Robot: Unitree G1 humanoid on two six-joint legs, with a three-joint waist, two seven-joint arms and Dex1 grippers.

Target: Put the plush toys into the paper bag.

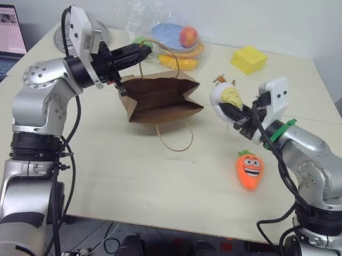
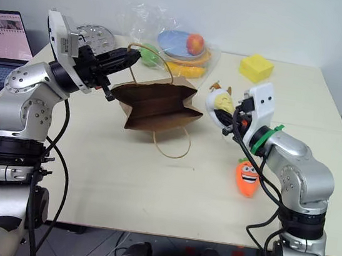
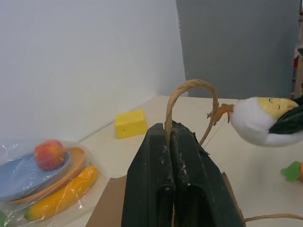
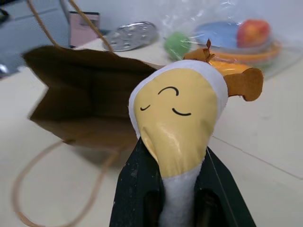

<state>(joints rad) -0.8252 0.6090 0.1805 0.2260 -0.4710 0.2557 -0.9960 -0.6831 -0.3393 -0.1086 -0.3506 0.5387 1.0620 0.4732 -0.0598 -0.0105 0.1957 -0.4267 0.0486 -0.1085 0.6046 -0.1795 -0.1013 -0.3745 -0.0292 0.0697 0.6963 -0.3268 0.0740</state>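
The white egg-shaped plush toy (image 1: 227, 96) hangs outside the paper bag's opening. My right gripper should move the toy about 16 cm across, toward the bag's opening, and about 6 cm down before it releases the toy into the bag.
The brown paper bag (image 1: 159, 98) lies on its side on the table, its mouth turned toward my right arm. My left gripper (image 1: 146, 49) is shut on the bag's upper loop handle (image 3: 189, 92) and holds it up off the table. My right gripper (image 1: 234, 115) is shut on the white egg-shaped plush toy (image 1: 227, 96), which hangs above the table just right of the bag's mouth. In the right wrist view its yellow face (image 4: 177, 113) sticks up between the black fingers. The orange carrot plush toy (image 1: 250, 170) lies on the table below my right gripper.
A clear plastic bag of fruit on plates (image 1: 173, 37) sits behind the paper bag. A yellow block (image 1: 249, 59) lies at the back right. A laptop (image 1: 0, 36) stands at the far left, with a silver disc (image 2: 95, 31) near it. The bag's lower handle (image 1: 178, 143) loops over the table.
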